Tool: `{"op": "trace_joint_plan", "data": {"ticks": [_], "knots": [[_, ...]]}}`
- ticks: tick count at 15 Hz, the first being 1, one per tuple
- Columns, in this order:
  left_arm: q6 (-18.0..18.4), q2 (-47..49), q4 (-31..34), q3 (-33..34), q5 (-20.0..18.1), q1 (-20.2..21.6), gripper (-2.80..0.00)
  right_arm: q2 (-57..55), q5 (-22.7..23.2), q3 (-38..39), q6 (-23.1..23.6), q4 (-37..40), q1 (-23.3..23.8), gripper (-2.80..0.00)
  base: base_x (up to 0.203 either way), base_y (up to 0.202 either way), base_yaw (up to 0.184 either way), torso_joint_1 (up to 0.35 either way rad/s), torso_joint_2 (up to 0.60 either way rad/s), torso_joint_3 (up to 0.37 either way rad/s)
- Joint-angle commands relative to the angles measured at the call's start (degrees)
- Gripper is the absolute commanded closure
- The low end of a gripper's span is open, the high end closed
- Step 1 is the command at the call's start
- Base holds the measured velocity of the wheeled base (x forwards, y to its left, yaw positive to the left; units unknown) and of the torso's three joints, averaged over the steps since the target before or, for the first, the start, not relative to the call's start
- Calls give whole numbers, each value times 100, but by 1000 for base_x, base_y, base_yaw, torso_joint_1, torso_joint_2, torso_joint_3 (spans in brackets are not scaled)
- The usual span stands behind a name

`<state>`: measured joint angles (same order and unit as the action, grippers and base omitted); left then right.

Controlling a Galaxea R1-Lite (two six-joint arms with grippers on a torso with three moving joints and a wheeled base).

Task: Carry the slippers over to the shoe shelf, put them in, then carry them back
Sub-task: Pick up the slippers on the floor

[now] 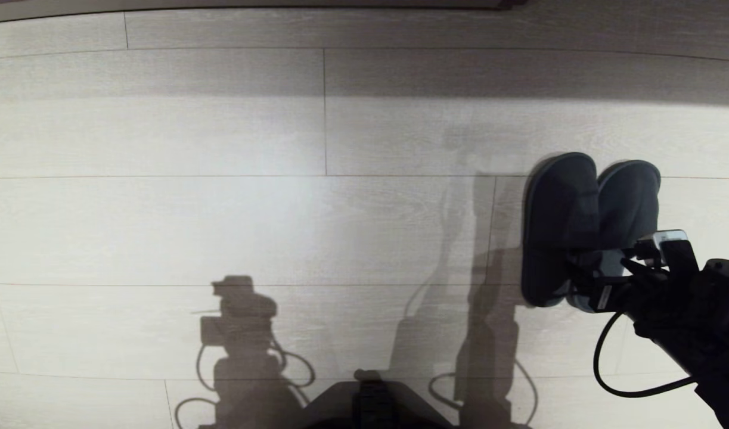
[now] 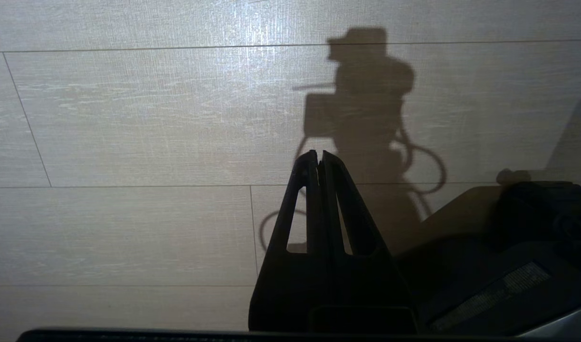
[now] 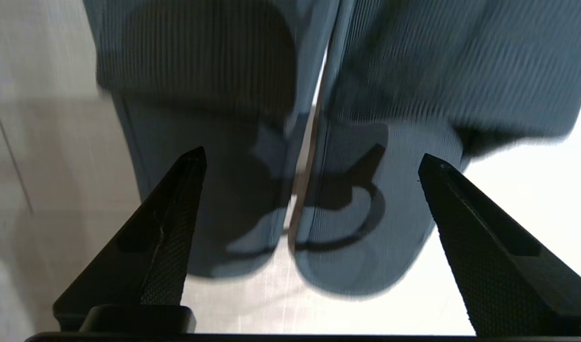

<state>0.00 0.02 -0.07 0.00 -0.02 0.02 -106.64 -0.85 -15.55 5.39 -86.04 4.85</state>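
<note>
Both toe ends stay free to enter the shoe shelf if my right gripper grabs the slippers' touching inner edges next.
The slippers, a dark grey fabric pair, lie side by side on the pale plank floor at the right of the head view, toes pointing away from me: one (image 1: 560, 220) on the left, the other (image 1: 631, 199) touching its right side. My right gripper (image 1: 605, 268) hovers over their heel ends. In the right wrist view this gripper (image 3: 311, 156) stands open, its fingertips spread outside both heels (image 3: 404, 199) and holding nothing. My left gripper (image 2: 318, 153) is shut and empty over bare floor. The shoe shelf is out of view.
Pale wood-look floor (image 1: 221, 208) fills the view, with a dark strip (image 1: 281, 6) along the far edge. My base (image 1: 370, 399) shows at the bottom centre. A black cable (image 1: 602, 369) loops under the right arm. Arm shadows fall on the floor.
</note>
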Motion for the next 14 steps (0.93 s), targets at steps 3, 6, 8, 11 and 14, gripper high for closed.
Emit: {"op": "trace_joint_plan", "data": {"ticks": [3, 6, 8, 11, 14], "knots": [[0, -2, -1, 0, 2, 3, 0, -46, 191, -431, 23, -53, 7, -280, 0, 0, 0, 0, 0, 0], [0, -2, -1, 0, 2, 6, 0, -152, 224, -671, 15, -62, 6, -280, 0, 0, 0, 0, 0, 0], [0, -2, -1, 0, 2, -1, 0, -178, 244, -719, 46, -67, 7, -280, 0, 0, 0, 0, 0, 0], [0, -2, -1, 0, 2, 6, 0, -235, 252, -792, 50, -89, 15, -280, 0, 0, 0, 0, 0, 0], [0, -2, -1, 0, 2, 5, 0, -293, 358, -894, 50, -89, 16, -280, 0, 0, 0, 0, 0, 0]]}}
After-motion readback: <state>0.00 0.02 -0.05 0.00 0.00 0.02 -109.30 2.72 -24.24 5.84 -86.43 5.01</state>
